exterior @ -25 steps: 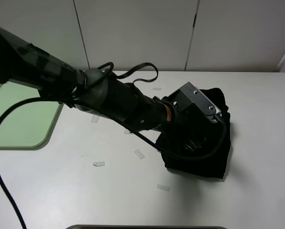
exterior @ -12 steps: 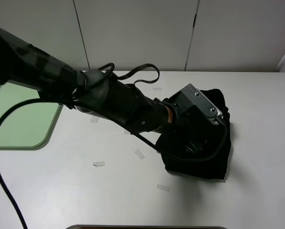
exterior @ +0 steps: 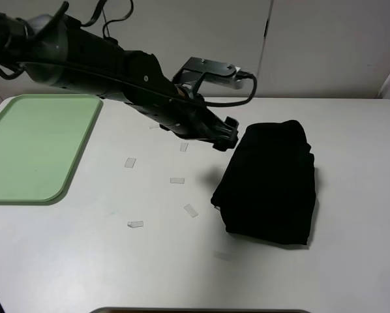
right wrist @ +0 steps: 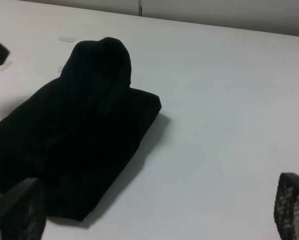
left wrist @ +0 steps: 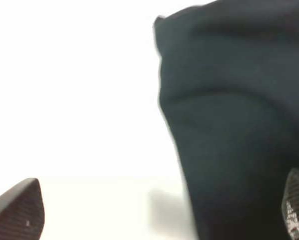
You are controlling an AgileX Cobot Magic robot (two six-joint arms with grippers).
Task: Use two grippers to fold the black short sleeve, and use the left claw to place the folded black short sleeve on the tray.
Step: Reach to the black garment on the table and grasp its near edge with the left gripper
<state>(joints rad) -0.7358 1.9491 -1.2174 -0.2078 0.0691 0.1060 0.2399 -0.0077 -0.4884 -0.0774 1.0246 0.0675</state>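
Next, my left gripper grips the short sleeve's folded side edge (exterior: 235, 160), as the black short sleeve is a broad flat bundle (exterior: 271, 186) wider than my open fingers.
The black short sleeve (exterior: 270, 186) lies folded into a thick bundle on the white table, right of the middle. My left claw (exterior: 225, 135) hovers just off its upper left corner, apart from the cloth. In the left wrist view the left claw (left wrist: 157, 215) is open, its fingertips (left wrist: 19, 210) wide apart, and the short sleeve (left wrist: 234, 125) lies beyond them. The right gripper (right wrist: 154, 212) is open and empty, looking at the short sleeve (right wrist: 79, 130) from a distance; it does not show in the exterior view. The pale green tray (exterior: 32, 147) sits at the far left with nothing on it.
Several small clear tape scraps (exterior: 177, 180) are scattered on the table between tray and garment. White cabinet doors (exterior: 195, 45) stand behind the table. A dark edge (exterior: 201, 310) shows at the table's front.
The left arm, which lay low across the garment, has lifted and drawn back toward the upper left. The folded garment is now fully uncovered and stays in place.
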